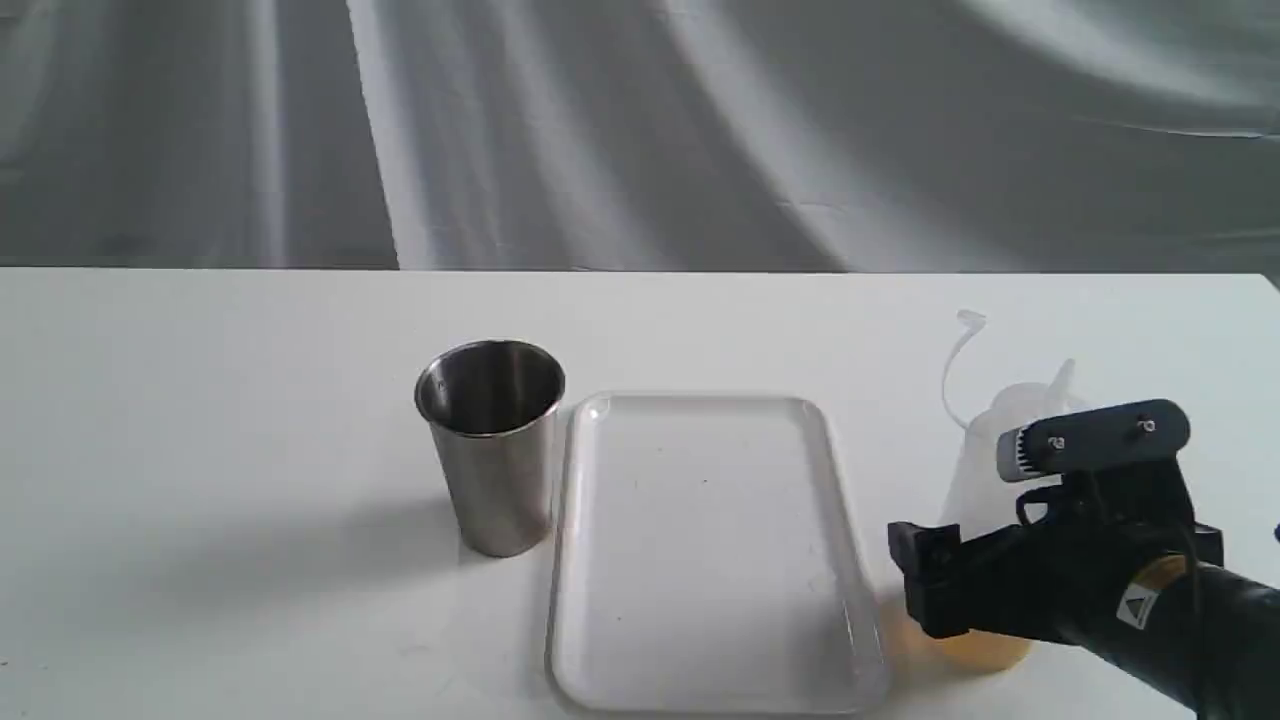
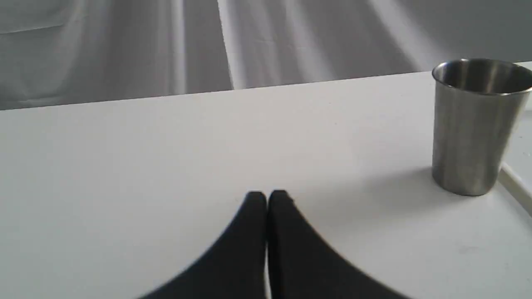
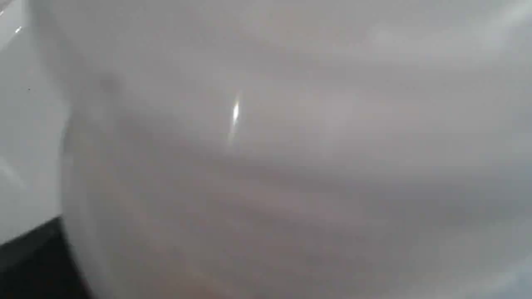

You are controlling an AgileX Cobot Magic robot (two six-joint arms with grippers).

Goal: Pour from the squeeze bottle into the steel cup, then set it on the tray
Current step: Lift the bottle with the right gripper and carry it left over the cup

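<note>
My right gripper closes on the squeeze bottle next, since its fingers reach around the squeeze bottle's lower body (image 1: pixel 978 504) (image 3: pixel 294 164), whose side fills the right wrist view.
The squeeze bottle (image 1: pixel 985 470) stands on the table right of the tray (image 1: pixel 705 560), with amber liquid at its base and its cap strap curling upward. My right gripper (image 1: pixel 935 575) reaches around the bottle's lower body from the right. One black finger (image 1: pixel 925 580) shows in front; the other is hidden behind the bottle. The bottle's wall (image 3: pixel 270 166) fills the right wrist view, with one finger (image 3: pixel 33 265) at its edge. The steel cup (image 1: pixel 492 445) stands upright just left of the tray. My left gripper (image 2: pixel 267 197) is shut and empty, raised above the table, well away from the cup (image 2: pixel 474 124).
The white tray lies bare between cup and bottle, and its rim (image 2: pixel 515 182) peeks in beside the cup. A grey draped cloth (image 1: pixel 640 130) hangs behind the table's far edge. The right arm (image 1: pixel 1180 620) enters from the lower right corner.
</note>
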